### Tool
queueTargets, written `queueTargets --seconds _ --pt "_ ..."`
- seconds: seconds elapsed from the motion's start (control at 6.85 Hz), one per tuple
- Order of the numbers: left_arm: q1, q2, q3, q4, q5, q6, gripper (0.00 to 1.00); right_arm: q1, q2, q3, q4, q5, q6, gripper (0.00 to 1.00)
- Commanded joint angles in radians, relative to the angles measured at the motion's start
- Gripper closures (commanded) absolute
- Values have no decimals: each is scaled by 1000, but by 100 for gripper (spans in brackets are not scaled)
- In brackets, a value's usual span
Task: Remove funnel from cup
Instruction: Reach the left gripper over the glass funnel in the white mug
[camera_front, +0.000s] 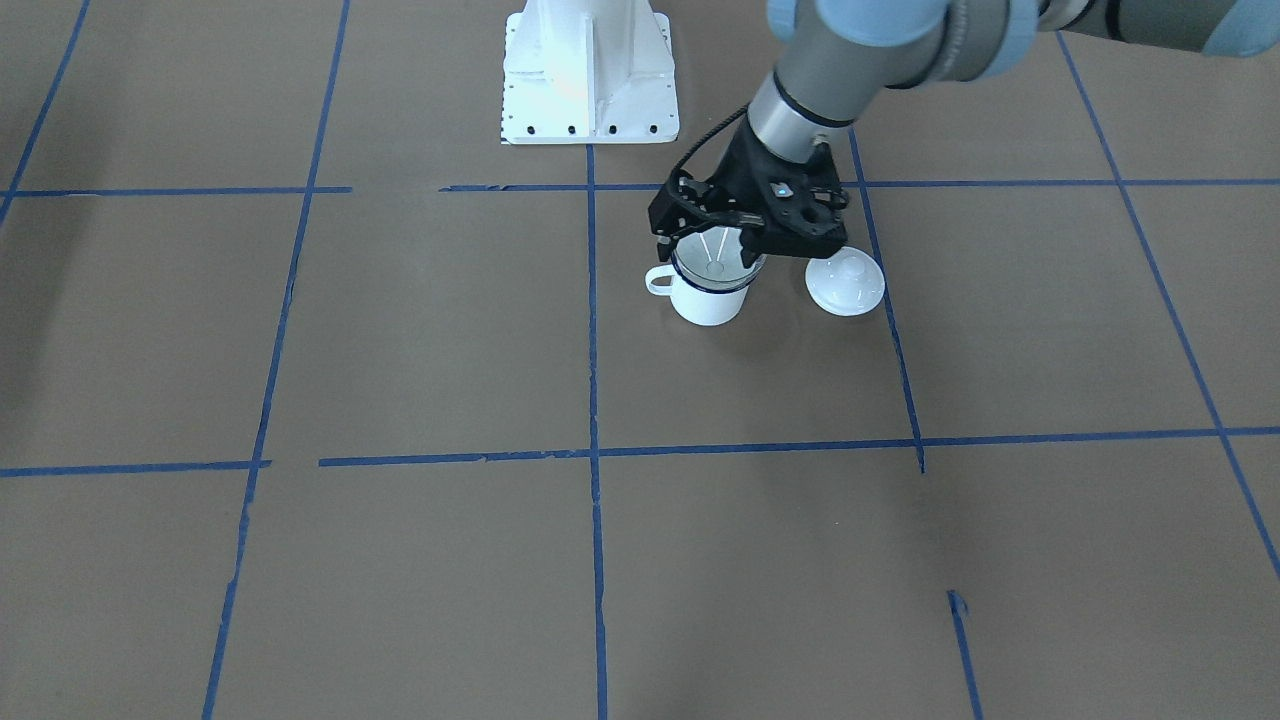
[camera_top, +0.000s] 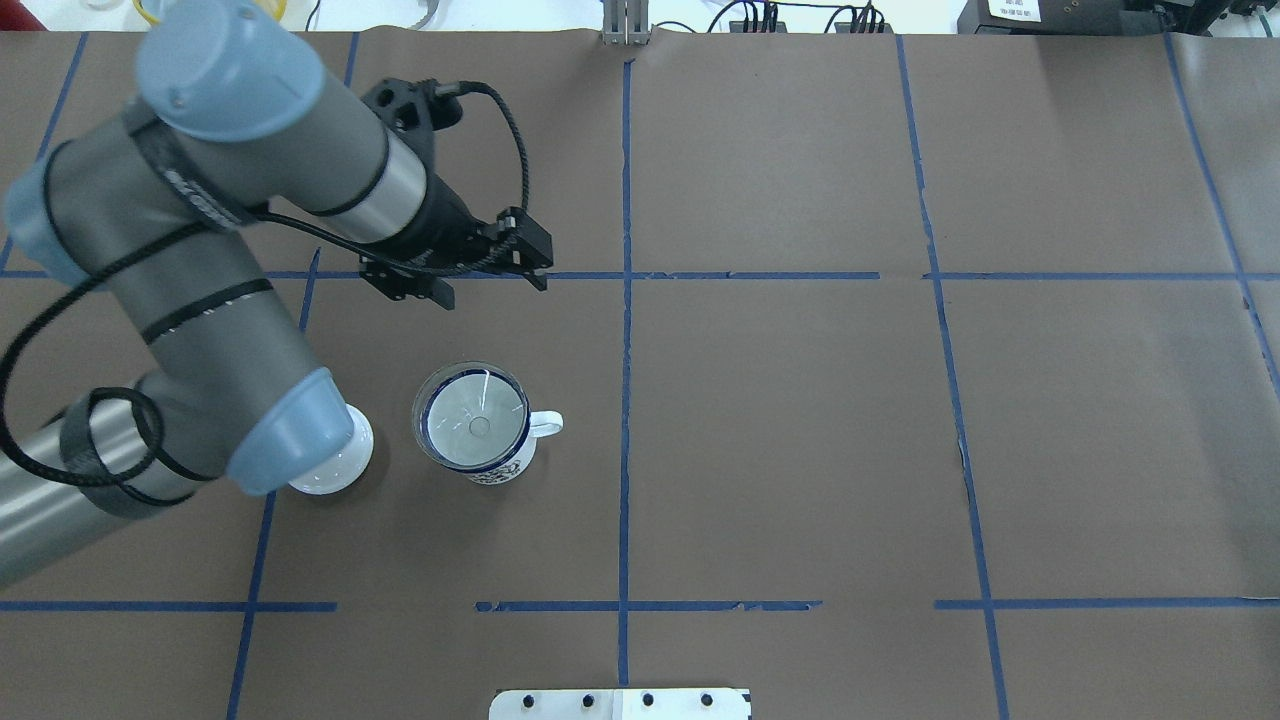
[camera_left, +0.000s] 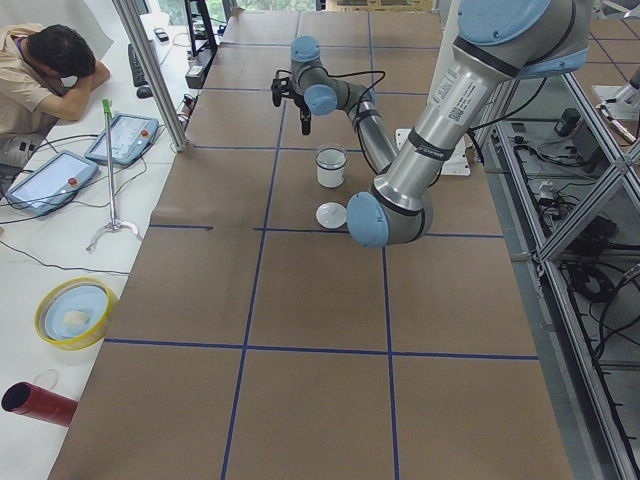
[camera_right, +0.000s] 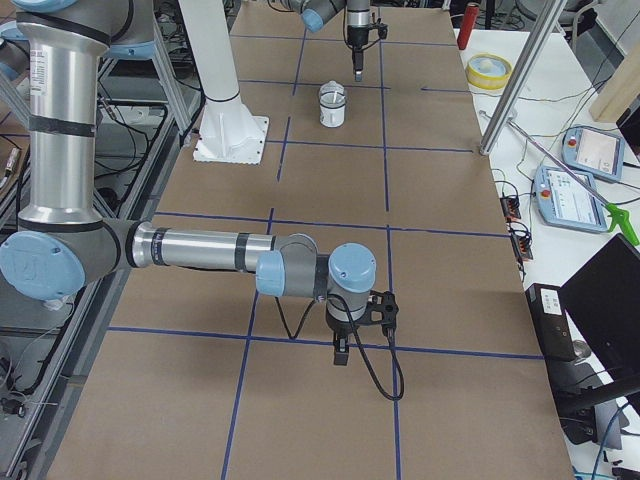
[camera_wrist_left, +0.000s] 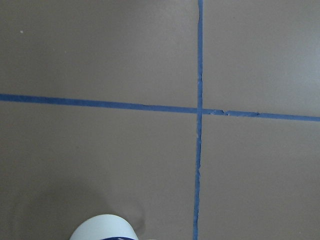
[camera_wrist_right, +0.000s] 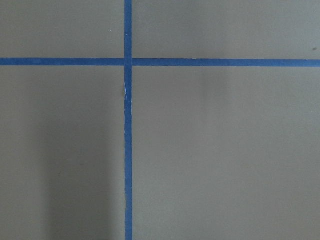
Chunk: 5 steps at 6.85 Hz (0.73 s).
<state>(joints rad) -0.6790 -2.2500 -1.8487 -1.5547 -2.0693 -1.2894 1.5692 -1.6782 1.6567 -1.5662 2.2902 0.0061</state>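
Next, my left gripper takes hold of the clear funnel by its exposed rim (camera_front: 720, 283), since the enamel cup closes around the funnel's spout.
The cup (camera_top: 478, 440) is a white enamel mug with a dark blue rim, standing upright on the brown paper with its handle toward the table's middle. The clear funnel (camera_top: 472, 412) sits in its mouth, rim level, also seen in the front view (camera_front: 713, 262). My left gripper (camera_top: 467, 282) is open and empty. It hangs above the table just beyond the cup, on the side away from my base, touching neither cup nor funnel. The left wrist view shows only the cup's edge (camera_wrist_left: 102, 229). My right gripper (camera_right: 342, 350) shows only in the right side view; it is open and empty.
A small white bowl (camera_front: 845, 282) lies on the paper beside the cup, partly hidden under my left arm's elbow in the overhead view. The robot's white base plate (camera_front: 590, 75) stands behind. Blue tape lines cross the paper.
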Motion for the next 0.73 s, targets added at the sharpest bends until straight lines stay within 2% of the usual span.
queueTargets --seconds 0.0,0.29,0.58 --pt "123 -65 22 148 138 -85 0 0 0 0 0 0 0 0" --pt "162 -40 43 146 198 -85 0 0 0 0 0 0 0 0" --pt "171 0 43 140 199 -76 0 0 0 0 0 0 0 0"
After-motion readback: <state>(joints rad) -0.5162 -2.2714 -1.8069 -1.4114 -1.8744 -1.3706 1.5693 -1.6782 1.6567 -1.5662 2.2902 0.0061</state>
